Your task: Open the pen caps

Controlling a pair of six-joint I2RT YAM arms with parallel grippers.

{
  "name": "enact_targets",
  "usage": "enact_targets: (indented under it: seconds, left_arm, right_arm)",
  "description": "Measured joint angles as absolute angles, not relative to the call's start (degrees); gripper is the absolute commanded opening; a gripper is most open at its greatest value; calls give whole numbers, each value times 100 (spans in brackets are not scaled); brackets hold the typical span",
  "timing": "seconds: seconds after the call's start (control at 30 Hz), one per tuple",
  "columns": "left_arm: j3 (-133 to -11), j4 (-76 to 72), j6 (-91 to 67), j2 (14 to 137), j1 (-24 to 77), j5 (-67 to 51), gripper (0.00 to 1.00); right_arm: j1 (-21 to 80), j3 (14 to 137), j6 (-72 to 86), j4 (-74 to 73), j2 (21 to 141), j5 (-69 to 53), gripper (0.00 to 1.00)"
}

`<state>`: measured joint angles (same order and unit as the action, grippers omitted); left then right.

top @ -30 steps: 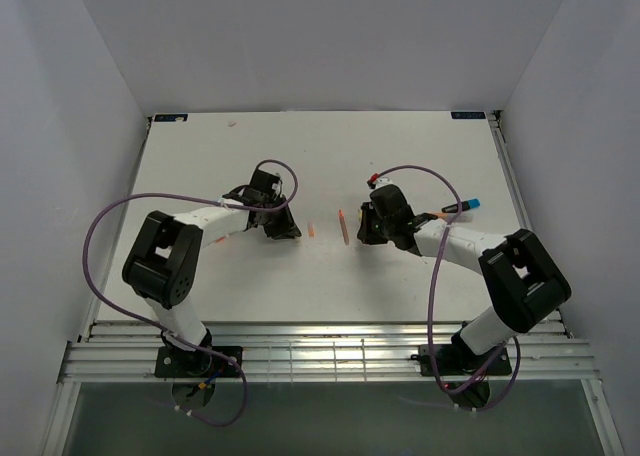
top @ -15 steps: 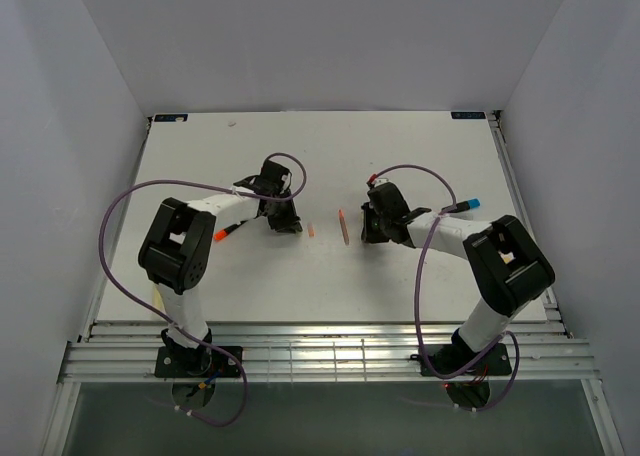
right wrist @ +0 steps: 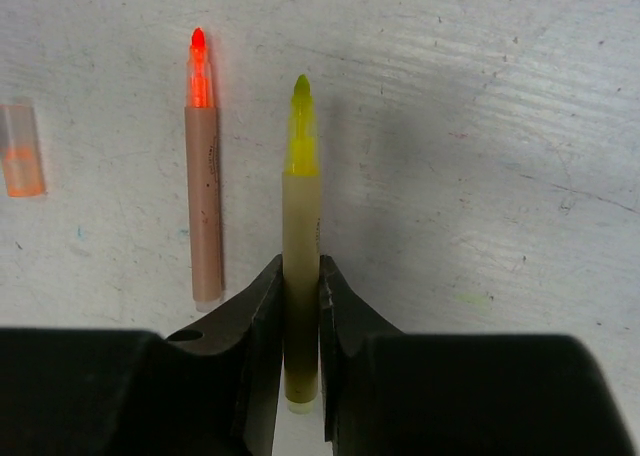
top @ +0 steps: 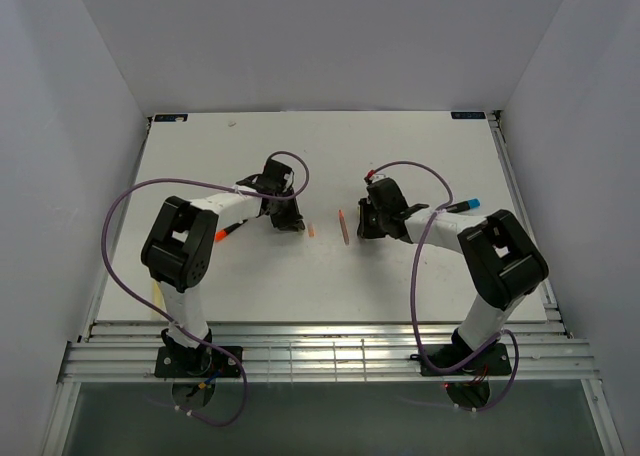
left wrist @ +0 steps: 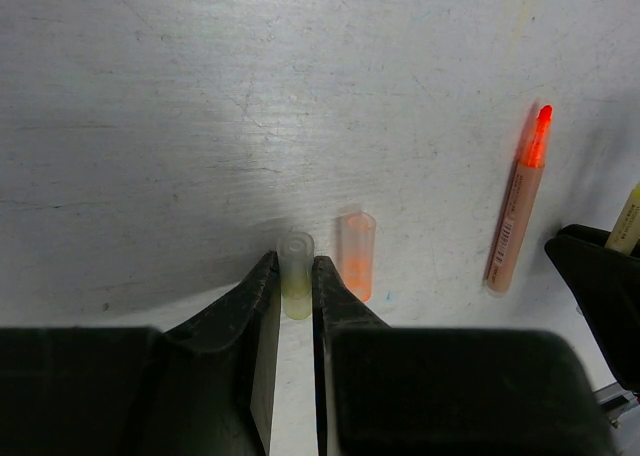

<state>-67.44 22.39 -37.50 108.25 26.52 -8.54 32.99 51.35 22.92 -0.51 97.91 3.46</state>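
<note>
My left gripper will open, because the pale yellow pen cap (left wrist: 296,249) is low over flat, empty table beside the orange pen cap. The pale yellow pen cap would come to rest there.
My left gripper (left wrist: 296,273) is shut on a pale yellow pen cap (left wrist: 296,249), whose end sticks out past the fingertips low over the table. An orange pen cap (left wrist: 357,256) lies loose just right of it. My right gripper (right wrist: 300,276) is shut on a yellow marker barrel (right wrist: 300,216), which is uncapped with its yellow tip pointing away. An uncapped orange marker barrel (right wrist: 203,196) lies parallel on its left. In the top view the left gripper (top: 288,223) and right gripper (top: 366,226) face each other, with the orange cap (top: 311,230) and orange barrel (top: 344,226) between them.
A pen with a blue cap (top: 464,206) lies by the right arm's forearm. An orange-tipped pen (top: 227,232) lies under the left arm. The white table (top: 400,146) has raised walls on three sides and a slatted edge in front.
Both arms have shifted their elbows inward, uncovering the orange-tipped pen under the left arm. The left gripper has moved a little to the back right, with each gripper still gripping its piece.
</note>
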Motion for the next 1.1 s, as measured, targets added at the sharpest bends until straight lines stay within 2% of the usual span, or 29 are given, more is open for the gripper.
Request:
enact_targets:
  seconds: [0.67,0.87,1.1]
  left_arm:
    - [-6497,1892,-3760,10737,2672,-882,33]
    - [-6418,1785,-3798,10691,2676,-926,41]
    - [-6320,1747,-3819,10608,2687,-945,45]
  right_arm:
    - [3267,5502,2309,405,10254,91,33]
    - [3258,5496,2309,449,10256,62,38]
    - [3225,5496,2311,471,10259,-64,38]
